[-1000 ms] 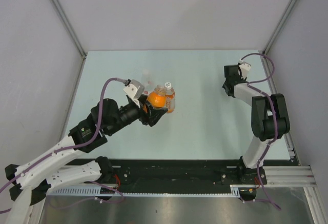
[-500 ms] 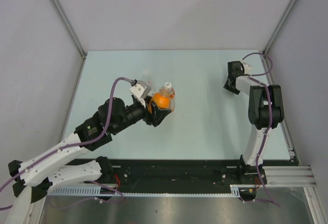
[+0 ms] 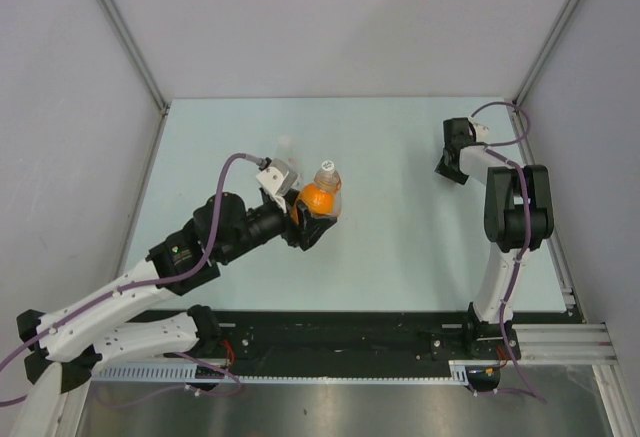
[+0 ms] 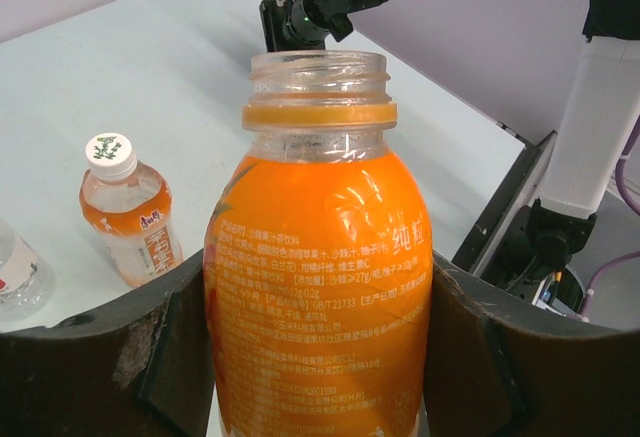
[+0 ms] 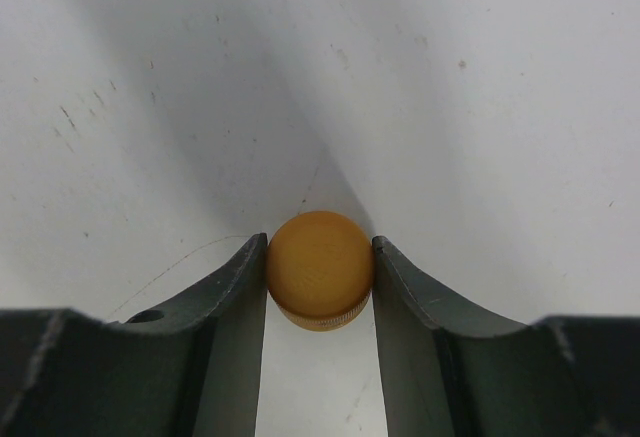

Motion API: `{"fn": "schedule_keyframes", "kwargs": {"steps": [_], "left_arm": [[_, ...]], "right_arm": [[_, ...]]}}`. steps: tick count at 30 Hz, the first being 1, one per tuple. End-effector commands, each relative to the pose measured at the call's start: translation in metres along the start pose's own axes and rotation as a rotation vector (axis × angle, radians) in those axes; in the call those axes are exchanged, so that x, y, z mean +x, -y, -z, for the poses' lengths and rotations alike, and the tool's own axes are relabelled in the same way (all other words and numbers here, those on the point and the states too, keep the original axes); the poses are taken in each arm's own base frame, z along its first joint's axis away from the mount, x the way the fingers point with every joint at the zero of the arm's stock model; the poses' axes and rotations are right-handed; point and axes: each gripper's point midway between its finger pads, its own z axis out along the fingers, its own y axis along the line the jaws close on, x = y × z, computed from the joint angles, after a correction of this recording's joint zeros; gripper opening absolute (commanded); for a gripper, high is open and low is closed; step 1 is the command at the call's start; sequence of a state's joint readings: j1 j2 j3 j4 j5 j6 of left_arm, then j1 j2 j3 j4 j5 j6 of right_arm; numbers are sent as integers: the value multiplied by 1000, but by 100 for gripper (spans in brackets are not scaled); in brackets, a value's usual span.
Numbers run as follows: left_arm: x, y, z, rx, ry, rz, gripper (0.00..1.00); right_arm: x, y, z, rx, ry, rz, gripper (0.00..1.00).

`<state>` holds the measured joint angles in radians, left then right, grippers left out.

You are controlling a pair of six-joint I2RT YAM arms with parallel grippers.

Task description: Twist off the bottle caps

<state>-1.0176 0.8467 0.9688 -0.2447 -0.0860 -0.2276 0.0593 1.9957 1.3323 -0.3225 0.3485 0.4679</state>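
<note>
My right gripper should release the orange cap [image 5: 320, 269] now, onto the flat, empty, pale table close below.
My left gripper [image 3: 312, 209] is shut on the short squat orange bottle [image 3: 317, 198] and holds it upright. In the left wrist view the gripper [image 4: 320, 342] clamps the bottle's [image 4: 320, 247] body; its neck is open, with only an orange ring on it. The orange-drink bottle [image 4: 128, 215], white cap [image 4: 109, 150] on, stands behind it and also shows in the top view [image 3: 329, 173]. The clear bottle [image 4: 14, 275] is at the left edge. My right gripper [image 5: 320, 257] is shut on the orange cap [image 5: 320, 269], low over the table at the far right [image 3: 447, 165].
Grey walls enclose the pale table [image 3: 400, 247] on three sides. The right arm's folded links [image 3: 515, 212] stand along the right edge. A black rail [image 3: 340, 337] runs along the near edge.
The left gripper has carried the squat orange bottle slightly right and forward, beside the orange-drink bottle. The right arm has moved down towards the table, with the cap held.
</note>
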Motion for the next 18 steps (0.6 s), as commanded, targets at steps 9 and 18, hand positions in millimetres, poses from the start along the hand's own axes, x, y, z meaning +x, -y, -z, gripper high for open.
{"fn": "schedule_keyframes", "kwargs": {"steps": [9, 18], "left_arm": [[-7, 6, -1, 16, 36, 4, 1], [-6, 7, 0, 22, 37, -2, 2]], "right_arm": [[9, -5, -2, -10, -47, 34, 48], [11, -3, 1, 8, -45, 42, 56]]}}
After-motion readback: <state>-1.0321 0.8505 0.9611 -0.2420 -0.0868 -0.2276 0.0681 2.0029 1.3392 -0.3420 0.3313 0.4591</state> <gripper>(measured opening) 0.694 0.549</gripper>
